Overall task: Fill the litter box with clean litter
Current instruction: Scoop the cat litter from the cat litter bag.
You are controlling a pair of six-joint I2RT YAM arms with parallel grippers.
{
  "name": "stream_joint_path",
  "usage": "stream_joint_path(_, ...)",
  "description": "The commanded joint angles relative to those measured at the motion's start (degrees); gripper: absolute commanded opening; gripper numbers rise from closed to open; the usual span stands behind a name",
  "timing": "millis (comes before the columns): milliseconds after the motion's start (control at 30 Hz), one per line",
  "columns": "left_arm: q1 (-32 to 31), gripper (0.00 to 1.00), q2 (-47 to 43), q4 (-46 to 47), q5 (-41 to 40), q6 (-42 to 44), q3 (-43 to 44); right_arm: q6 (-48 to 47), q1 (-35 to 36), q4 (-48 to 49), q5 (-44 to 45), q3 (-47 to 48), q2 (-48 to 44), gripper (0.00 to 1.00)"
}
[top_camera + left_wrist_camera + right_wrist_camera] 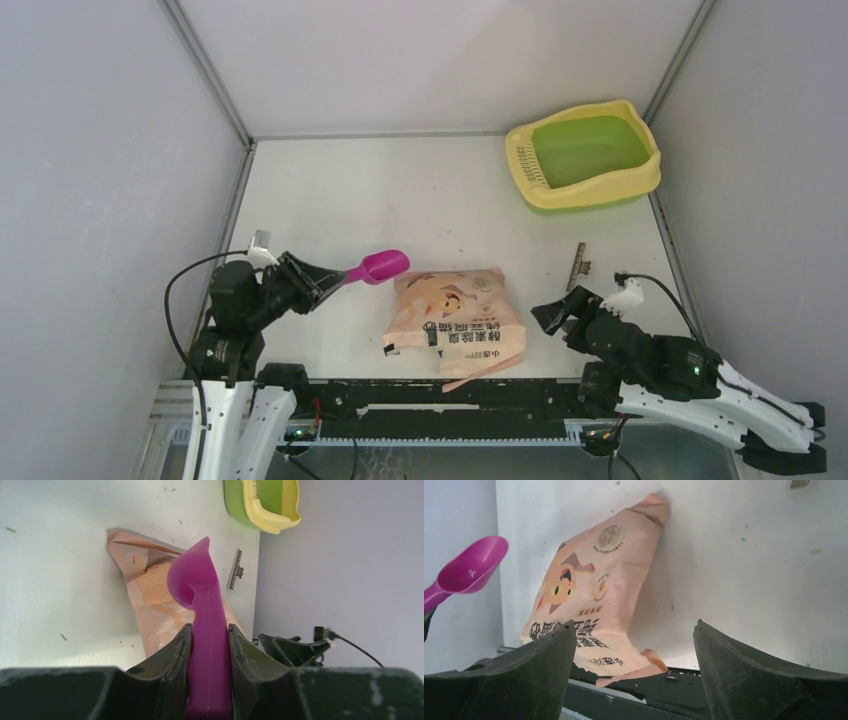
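Next, my right gripper grabs the bag (455,315) by its torn end's corner (516,353), which keeps the opening free for the scoop to enter.
The litter box (600,196), pale yellow with a green basin, stands at the far right corner and also shows in the left wrist view (272,522). A few dark specks of litter (63,637) lie on the table. My left gripper (335,282) is shut on the handle of a magenta scoop (385,265), whose bowl hangs just left of the peach-pink bag (455,315). The handle (207,645) fills the gap between the left fingers. My right gripper (550,318) stands open beside the bag's right edge, with nothing between its fingers (549,655).
A small dark strip (579,265) lies on the table between the bag and the litter box. A black rail (440,395) runs along the near edge under the bag's torn end. Grey walls close in the table on three sides.
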Motion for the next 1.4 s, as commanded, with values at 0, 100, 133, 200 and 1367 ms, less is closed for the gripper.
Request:
stream_joint_path(0, -0.68, 0.0, 2.53, 2.51, 1.36, 2.15, 5.79, 9.43, -1.97, 2.38, -1.21, -6.0, -7.13, 0.93)
stream_joint_path(100, -0.88, 0.0, 3.67, 2.49, 1.27, 2.44, 6.82, 8.8, -3.0, 5.1, -3.2, -8.58, -4.57, 0.94)
stream_joint_path(133, -0.88, 0.0, 3.87, 2.54, 1.24, 2.44, 6.99, 8.08, -3.51, 6.3, -4.18, -8.83, -2.59, 0.94)
stream_joint_path(200, -0.92, 0.0, 4.1, 2.58, 1.24, 2.44, 7.11, 6.05, -5.07, 9.93, -6.8, -9.56, 1.41, 0.95)
stream_joint_path(1367, -0.88, 0.0, 3.86, 3.9, 1.44, 1.04, 7.25, 5.41, -17.39, 48.66, -57.0, -16.57, 8.09, 0.85)
